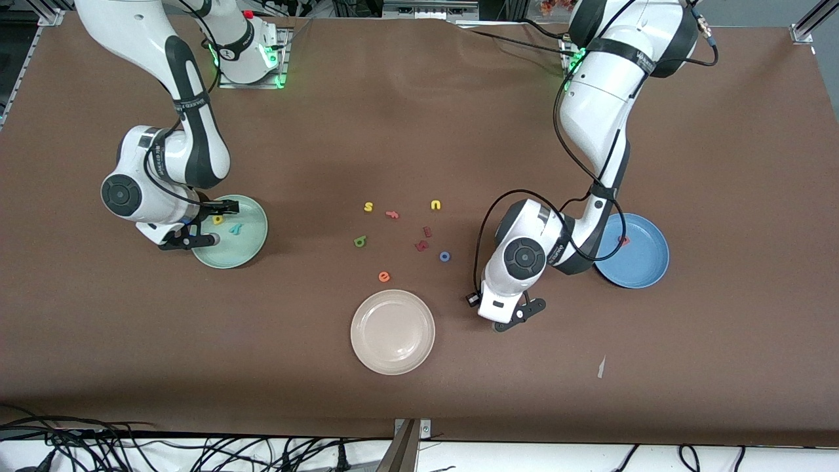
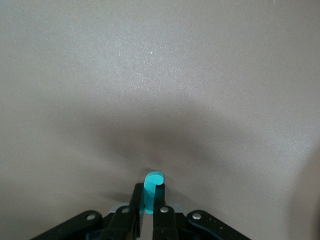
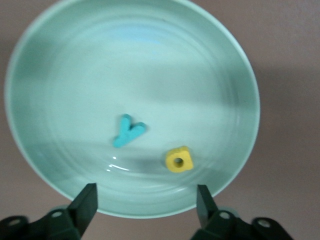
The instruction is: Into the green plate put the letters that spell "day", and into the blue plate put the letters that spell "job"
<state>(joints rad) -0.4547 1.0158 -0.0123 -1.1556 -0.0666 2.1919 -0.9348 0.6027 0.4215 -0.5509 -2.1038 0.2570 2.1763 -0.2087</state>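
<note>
My right gripper picks up the olive "d" by its round bowl [image 1: 359, 242] next, to spell "day" in the green plate [image 1: 248, 248].
My left gripper [image 1: 510, 321] is low over the bare brown table between the beige plate and the blue plate [image 1: 641, 265], shut on the teal "j" [image 2: 154, 186], which stands upright between its fingers. The salmon "b" [image 1: 624, 240] lies in the blue plate. The blue "o" [image 1: 444, 256] and olive "d" [image 1: 360, 242] lie on the table mid-way along it. My right gripper [image 3: 146, 202] hangs open over the rim of the green plate [image 1: 248, 248]. The yellow "a" [image 3: 178, 159] and teal "y" [image 3: 128, 131] rest in that plate.
A beige-white plate [image 1: 392, 347] sits nearer the front camera. Loose letters lie mid-table: yellow "s" [image 1: 368, 207], salmon "f" [image 1: 392, 214], yellow "u" [image 1: 436, 205], two dark red letters [image 1: 423, 244] and orange "e" [image 1: 384, 276].
</note>
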